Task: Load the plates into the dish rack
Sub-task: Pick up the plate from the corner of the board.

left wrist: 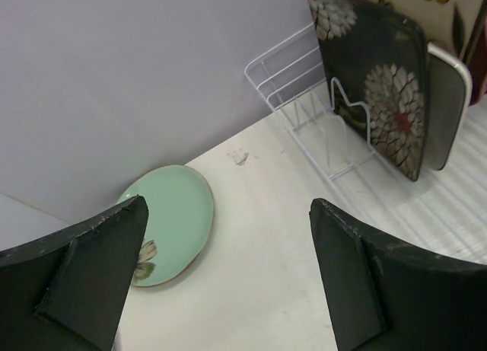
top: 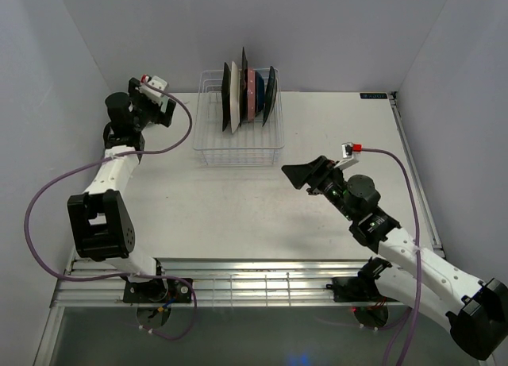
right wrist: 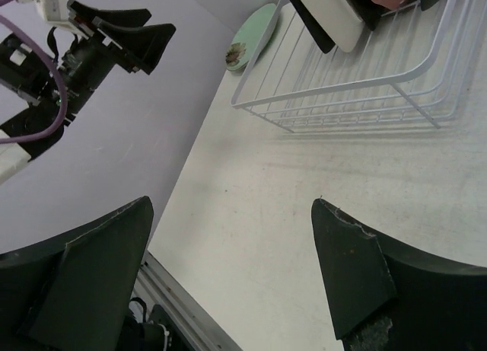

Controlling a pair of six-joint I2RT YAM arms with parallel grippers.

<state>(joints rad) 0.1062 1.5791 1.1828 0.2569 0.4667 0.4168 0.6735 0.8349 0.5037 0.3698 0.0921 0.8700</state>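
I will grab the round pale green plate [left wrist: 171, 218] next with my left gripper, by its rim [left wrist: 146, 282] beside the flower, so the opposite rim stays free for the rack.
The white wire dish rack [top: 238, 136] stands at the back middle of the table, also in the left wrist view [left wrist: 293, 69] and the right wrist view [right wrist: 358, 88]. Several plates stand upright in it: a dark floral rectangular plate [left wrist: 373, 84], a white rectangular plate [left wrist: 450, 100], a pink one [top: 251, 96] and a dark blue one [top: 270, 92]. A round pale green plate [left wrist: 171, 218] lies flat by the back wall, left of the rack, also in the right wrist view [right wrist: 253, 33]. My left gripper [top: 163, 105] [left wrist: 228, 205] is open and empty above the table, beside that plate. My right gripper [top: 300, 174] [right wrist: 232, 204] is open and empty, in front of the rack.
Walls close in the table at the back and on both sides. The left arm [right wrist: 91, 50] and its purple cable [top: 48, 191] are at the left. A metal rail [top: 238, 283] runs along the near edge.
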